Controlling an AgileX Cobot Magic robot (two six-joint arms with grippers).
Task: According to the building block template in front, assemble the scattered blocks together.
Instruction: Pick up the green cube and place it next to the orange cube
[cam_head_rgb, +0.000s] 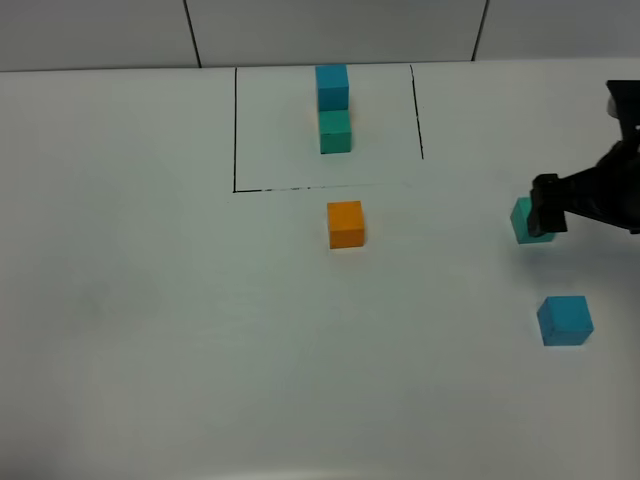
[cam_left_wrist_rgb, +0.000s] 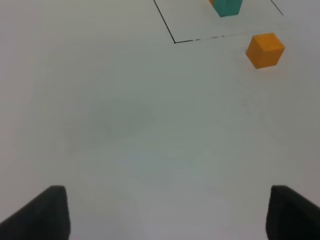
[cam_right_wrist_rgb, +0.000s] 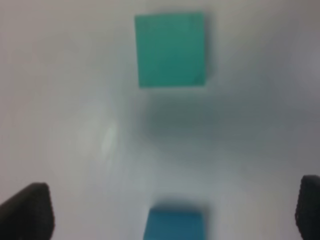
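Note:
My right gripper will next grab the loose teal-green cube (cam_head_rgb: 524, 222) by its sides to copy the template beside the orange cube (cam_head_rgb: 345, 224).
The template is a blue cube (cam_head_rgb: 332, 87) joined to a teal-green cube (cam_head_rgb: 335, 131) and a mostly hidden orange cube inside a thin black rectangle (cam_head_rgb: 235, 130) at the back. The loose orange cube (cam_head_rgb: 345, 224) sits just in front of the rectangle; it also shows in the left wrist view (cam_left_wrist_rgb: 265, 50). The loose teal-green cube (cam_head_rgb: 524, 222) and the loose blue cube (cam_head_rgb: 565, 320) lie at the right. My right gripper (cam_head_rgb: 548, 203) hovers open over the teal-green cube's right side. The right wrist view shows this cube (cam_right_wrist_rgb: 171, 49) and the blue one (cam_right_wrist_rgb: 175, 225), with my gripper (cam_right_wrist_rgb: 168, 207) empty. My left gripper (cam_left_wrist_rgb: 168, 215) is open and empty.
The white table (cam_head_rgb: 150, 300) reaches a back wall with dark seams. The right arm (cam_head_rgb: 615, 185) comes in from the right edge. The left arm is out of the high view. The template's green cube (cam_left_wrist_rgb: 227, 7) and the rectangle's corner (cam_left_wrist_rgb: 174, 42) show in the left wrist view.

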